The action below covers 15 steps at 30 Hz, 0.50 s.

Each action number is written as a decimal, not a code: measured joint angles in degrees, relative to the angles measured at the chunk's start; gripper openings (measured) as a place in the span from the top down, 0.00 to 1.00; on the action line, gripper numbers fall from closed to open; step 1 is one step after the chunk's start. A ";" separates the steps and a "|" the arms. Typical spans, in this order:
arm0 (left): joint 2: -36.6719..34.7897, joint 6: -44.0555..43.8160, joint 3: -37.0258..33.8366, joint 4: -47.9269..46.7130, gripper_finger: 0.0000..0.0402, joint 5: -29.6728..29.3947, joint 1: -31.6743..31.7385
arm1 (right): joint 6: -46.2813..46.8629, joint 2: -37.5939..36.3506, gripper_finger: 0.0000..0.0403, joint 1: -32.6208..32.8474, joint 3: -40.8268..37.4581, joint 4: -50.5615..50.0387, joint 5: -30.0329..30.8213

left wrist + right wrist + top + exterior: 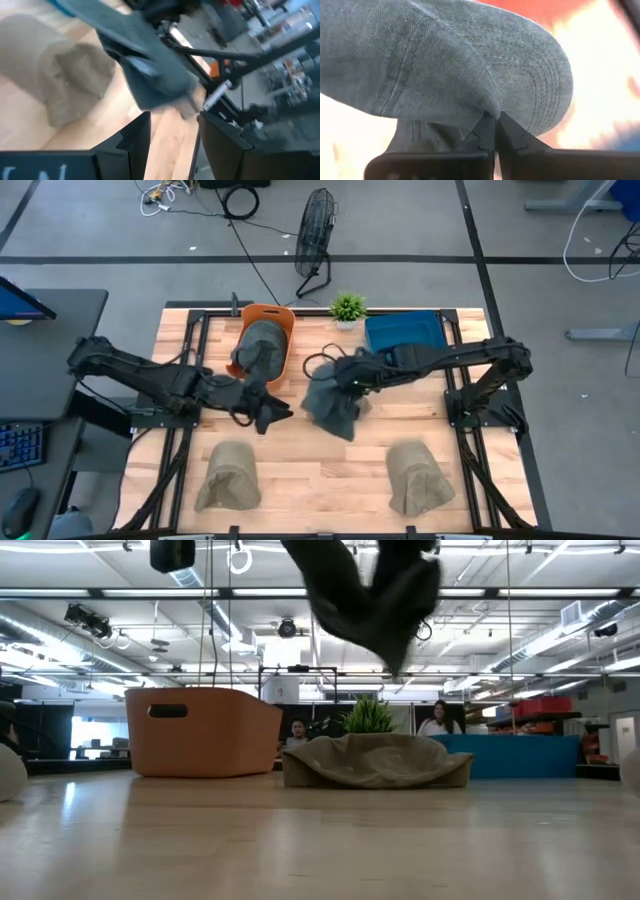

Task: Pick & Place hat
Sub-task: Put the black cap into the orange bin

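Note:
Next, the left gripper grabs the cap by its cloth edge to place the dark grey denim cap in the orange basket.
A dark grey denim cap hangs in the air over the table's middle, held by my right gripper, which is shut on it. The low view shows the cap well above the tabletop. My left gripper is open just to the cap's left and touches nothing; its wrist view shows the cap ahead of its spread fingers. Another grey cap lies inside the orange basket at the far side. My right gripper pinches the cap's cloth between its two fingers, at the crown's lower edge beside the stitched brim. The cap is lifted clear of the table and hangs below the gripper.
Two khaki hats lie near the table's front edge, one left and one right. A blue bin and a small plant stand at the far edge. Bare wood shows between the khaki hats.

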 joint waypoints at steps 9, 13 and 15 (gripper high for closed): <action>0.55 -7.81 0.00 0.66 0.57 -1.45 4.69 | -8.17 2.61 1.00 2.94 -0.40 4.62 12.28; 0.66 -10.47 0.00 0.39 0.57 -0.30 5.71 | -9.16 2.85 1.00 3.83 -0.43 5.96 16.93; 1.22 -10.23 0.00 0.30 0.57 0.23 6.26 | -9.84 2.80 1.00 4.16 -0.43 8.22 17.65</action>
